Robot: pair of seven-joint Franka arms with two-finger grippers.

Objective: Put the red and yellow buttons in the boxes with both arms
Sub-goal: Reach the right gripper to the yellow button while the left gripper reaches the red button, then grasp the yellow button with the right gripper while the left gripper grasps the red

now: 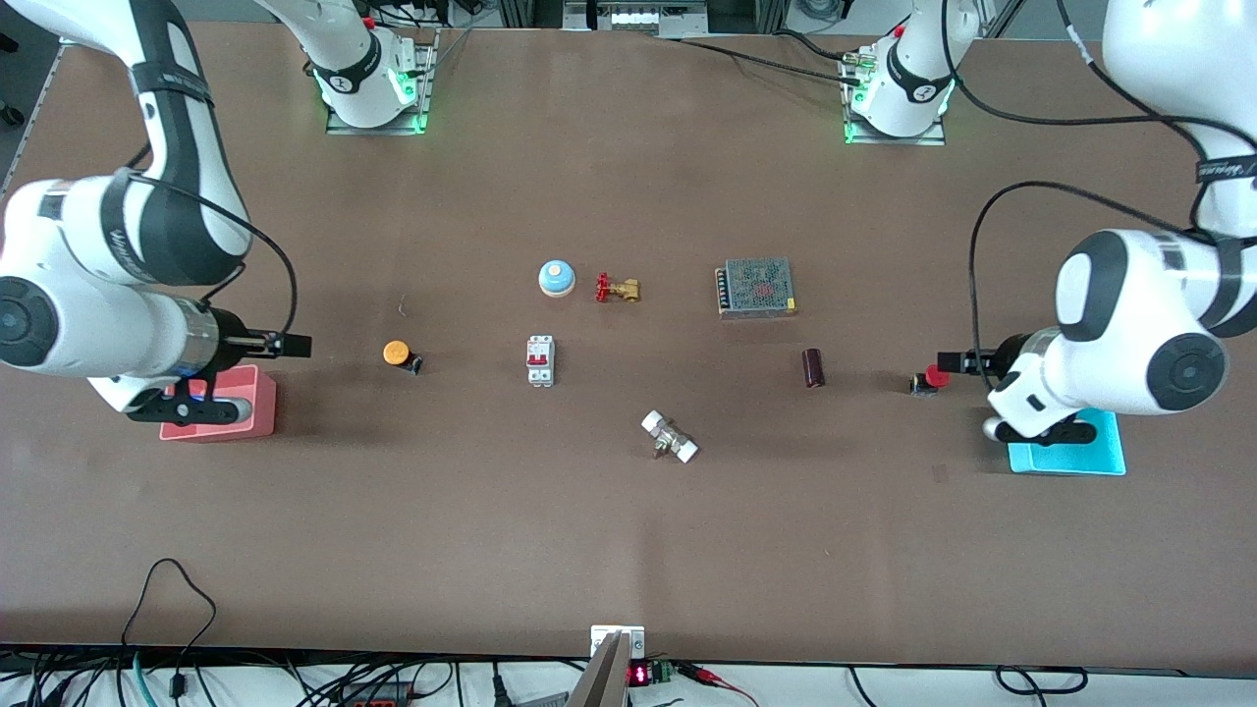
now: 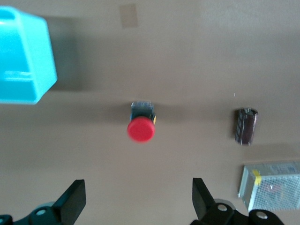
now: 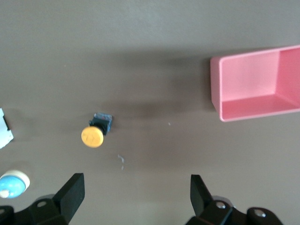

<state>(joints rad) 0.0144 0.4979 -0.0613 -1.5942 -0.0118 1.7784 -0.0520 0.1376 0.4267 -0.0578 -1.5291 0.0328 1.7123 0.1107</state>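
My left gripper is about to grab the red button by its black neck behind the red cap [image 2: 142,117], and it will then put the button in the cyan box [image 2: 24,56].
The red button [image 1: 931,378] stands upright on the table toward the left arm's end, next to the cyan box [image 1: 1080,454]. My left gripper [image 1: 945,361] hovers close beside it, open and empty. In the left wrist view the red button [image 2: 141,126] lies ahead of the open left gripper [image 2: 138,187], with the cyan box [image 2: 23,61] off to one side. The yellow button [image 1: 398,354] lies toward the right arm's end. My right gripper [image 1: 298,345] is open and empty between it and the pink-red box [image 1: 245,398]. The right wrist view shows the yellow button [image 3: 94,132], the pink-red box [image 3: 255,84] and the open right gripper [image 3: 136,180].
Mid-table stand a blue-and-white bell [image 1: 556,278], a brass valve with a red handle [image 1: 617,288], a white circuit breaker [image 1: 540,360], a metal mesh power supply [image 1: 755,287], a dark cylinder [image 1: 813,368] and a small white part [image 1: 670,437].
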